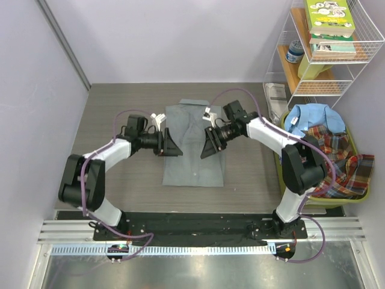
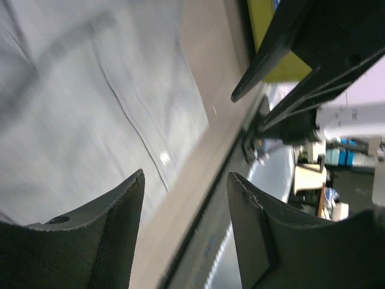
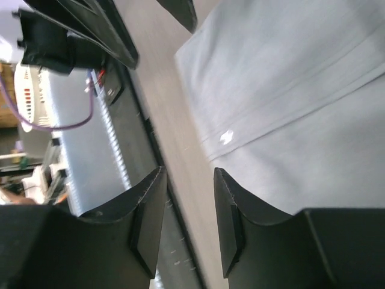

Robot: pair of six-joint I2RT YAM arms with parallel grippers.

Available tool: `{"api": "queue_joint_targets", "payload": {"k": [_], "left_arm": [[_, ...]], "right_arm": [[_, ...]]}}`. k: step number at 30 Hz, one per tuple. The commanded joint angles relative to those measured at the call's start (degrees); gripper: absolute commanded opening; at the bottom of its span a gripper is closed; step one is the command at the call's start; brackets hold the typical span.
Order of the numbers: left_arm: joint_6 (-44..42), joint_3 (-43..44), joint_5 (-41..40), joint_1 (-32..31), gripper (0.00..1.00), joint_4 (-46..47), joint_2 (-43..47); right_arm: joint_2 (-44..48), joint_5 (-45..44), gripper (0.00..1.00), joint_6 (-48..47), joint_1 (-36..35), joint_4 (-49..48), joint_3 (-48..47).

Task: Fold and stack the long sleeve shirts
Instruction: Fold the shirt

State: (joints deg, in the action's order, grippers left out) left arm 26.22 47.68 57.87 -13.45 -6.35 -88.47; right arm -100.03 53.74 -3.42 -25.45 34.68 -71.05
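The left gripper takes the grey shirt's near folded edge (image 1: 184,184) (image 2: 159,196) beside the button placket next, to fold that end of the shirt over toward the collar.
A plain grey collared shirt (image 1: 194,144) lies folded into a narrow rectangle in the middle of the table, collar at the far end. It also shows in the left wrist view (image 2: 72,108) and in the right wrist view (image 3: 301,84). My left gripper (image 1: 171,144) hovers at the shirt's left edge, jaws open and empty (image 2: 186,180). My right gripper (image 1: 210,144) hovers over the shirt's right side, jaws open and empty (image 3: 189,177). A light blue shirt (image 1: 313,117) and a red-green plaid shirt (image 1: 337,159) lie crumpled in the basket on the right.
A yellow-green basket (image 1: 319,203) stands at the table's right edge. A white wire shelf (image 1: 325,54) with books and a jar stands at the back right. A paper sheet (image 1: 275,96) lies near it. Grey walls close the left and back.
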Motion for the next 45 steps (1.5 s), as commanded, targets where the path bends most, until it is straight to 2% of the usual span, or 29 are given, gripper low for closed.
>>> {"api": "queue_joint_targets", "payload": {"k": [1,5,9,11,14,16,17,18,19,20,21,22,23,24,25,26,28,29,31,32,35,41,45], "left_arm": [[1.73,9.15,-6.01,0.27,0.57,3.18,-10.04],[1.65,14.63,-6.71,0.80,0.53,0.72,-21.54],[4.36,14.99,-8.30,3.69,0.51,3.35,-26.65],[8.03,13.06,-5.25,5.18,0.50,9.21,-27.72],[9.21,9.02,-0.49,5.45,0.55,15.39,-23.26],[2.29,8.39,-0.03,5.54,0.58,11.48,-14.92],[-2.18,9.18,-2.47,5.19,0.60,6.57,-11.50],[-8.92,10.40,-4.76,4.76,0.61,-6.70,-8.77],[-22.65,13.46,-7.83,3.97,0.62,-14.40,-3.61],[-30.71,14.19,-12.38,1.26,0.62,-19.53,-1.21],[-36.27,14.02,-21.30,-0.68,0.62,-25.23,1.25],[-44.85,11.32,-26.52,-2.70,0.62,-25.81,7.11],[-48.42,9.12,-30.58,-7.59,0.63,-25.82,9.78],[-51.59,6.75,-40.10,-10.86,0.63,-25.82,12.59],[-54.75,1.94,-44.64,-14.02,0.63,-24.25,14.79],[-58.26,-0.72,-47.99,-19.80,0.62,-22.41,19.34],[-61.01,-8.43,-56.23,-24.84,0.62,-16.28,23.06],[-63.20,-10.57,-59.24,-30.35,0.62,-14.41,26.29],[-63.74,-15.22,-65.38,-36.09,0.62,-11.16,27.55],[-63.83,-16.03,-67.16,-41.42,0.61,-9.23,27.56],[-63.04,-18.41,-72.43,-49.27,0.59,-3.79,25.37],[-64.19,-22.02,-78.34,-56.41,0.58,6.08,15.01],[-65.06,-22.19,-80.89,-56.95,0.52,14.67,8.67]], "right_arm": [[-9.82,-0.21,0.43,-4.57,4.35,1.19,-6.81],[-21.40,-0.03,0.41,-5.36,7.34,1.18,-13.66],[-26.87,-3.28,0.39,-6.95,8.66,0.57,-15.44],[-27.85,-5.82,0.39,-7.74,8.84,0.13,-15.53],[-27.59,-5.32,0.39,-7.91,9.11,1.88,-16.66],[-23.14,-2.68,0.39,-7.48,8.76,3.90,-16.50],[-20.76,-1.45,0.39,-6.26,8.67,3.99,-15.01],[-18.56,0.82,0.39,-4.86,8.49,2.78,-13.95],[-14.27,1.54,0.39,-3.54,8.32,1.63,-12.81],[-12.66,1.72,0.39,-2.13,7.97,0.14,-10.63],[-11.26,1.29,0.39,0.84,7.70,-1.44,-9.65],[-10.11,0.68,0.39,1.65,7.26,-4.06,-9.03],[-9.32,0.15,0.39,1.84,6.48,-4.61,-9.02],[-9.31,-0.64,0.39,1.58,6.12,-5.05,-9.37],[-9.74,-2.65,0.39,0.97,5.42,-5.06,-9.98],[-11.14,-3.45,0.39,0.52,4.89,-4.88,-11.38],[-12.73,-4.34,0.39,0.17,3.05,-4.88,-12.88],[-13.78,-4.60,0.38,0.17,2.43,-4.88,-14.11],[-16.50,-5.13,0.37,-0.53,0.50,-5.06,-15.08],[-17.30,-6.00,0.37,-0.80,-0.20,-5.14,-15.70],[-20.64,-7.41,0.37,-1.24,-1.35,-6.11,-17.28],[-26.88,-9.35,0.36,-2.38,-1.62,-6.46,-19.31],[-28.64,-10.75,0.36,-3.35,-1.97,-6.73,-18.43]]}}
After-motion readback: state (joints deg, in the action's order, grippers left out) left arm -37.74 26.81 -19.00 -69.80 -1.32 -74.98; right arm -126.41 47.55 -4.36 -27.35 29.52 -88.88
